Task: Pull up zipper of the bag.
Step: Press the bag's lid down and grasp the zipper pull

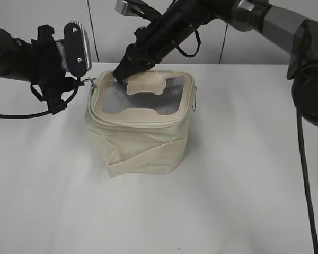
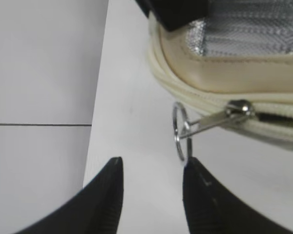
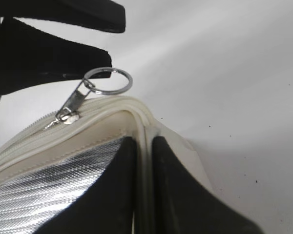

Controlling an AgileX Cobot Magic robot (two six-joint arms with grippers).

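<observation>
My left gripper is to grab the zipper next by its silver ring pull, so that it can pull the bag's zipper (image 2: 273,117) along.
The cream bag (image 1: 143,140) stands mid-table with its grey window lid up. The zipper (image 2: 205,100) runs round the lid edge. One silver ring pull (image 2: 180,130) sticks out at the lid's back left corner and also shows in the right wrist view (image 3: 107,81). A second ring pull (image 1: 194,104) hangs at the bag's right side. My left gripper (image 2: 151,165) is open, and its right fingertip touches the ring. My right gripper (image 3: 144,141) is shut on the bag's lid edge at the back left corner (image 1: 119,74).
The white table (image 1: 238,201) spreads around the bag. A pale wall (image 1: 103,26) rises behind the table's far edge. A black cable (image 1: 21,114) hangs from the right arm in front of the table.
</observation>
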